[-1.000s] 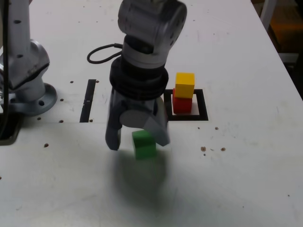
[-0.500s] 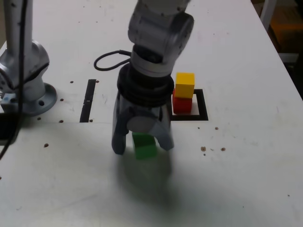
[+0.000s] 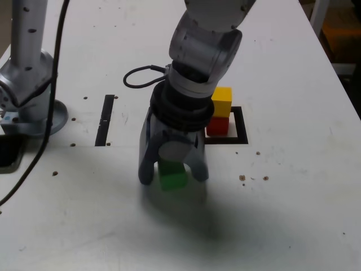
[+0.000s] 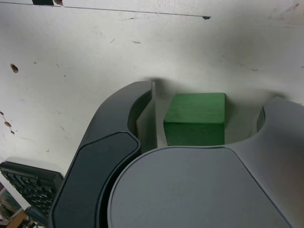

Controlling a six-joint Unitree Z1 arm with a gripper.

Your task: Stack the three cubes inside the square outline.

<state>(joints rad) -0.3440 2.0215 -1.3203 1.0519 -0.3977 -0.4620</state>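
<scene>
In the wrist view my fingers reach down on either side of the green cube, near the white table, so it is time for my gripper to close.
The green cube (image 3: 172,180) rests on the white table in front of the square outline (image 3: 241,133). My gripper (image 3: 173,176) is lowered over it, open, with one jaw on each side of the cube. In the wrist view the green cube (image 4: 195,116) sits between the jaws, close to one and with a gap to the other. Inside the outline the yellow cube (image 3: 221,101) stands on the red cube (image 3: 219,125), partly hidden behind my wrist.
A straight black tape strip (image 3: 105,119) lies at the exterior view's left, near the arm's grey base (image 3: 31,96). A black cable (image 3: 142,77) loops behind the wrist. Small dark specks (image 3: 242,178) dot the table. A keyboard (image 4: 28,186) shows in the wrist view.
The gripper has shifted toward the exterior view's right and come down around the green cube. The cubes have not moved.
</scene>
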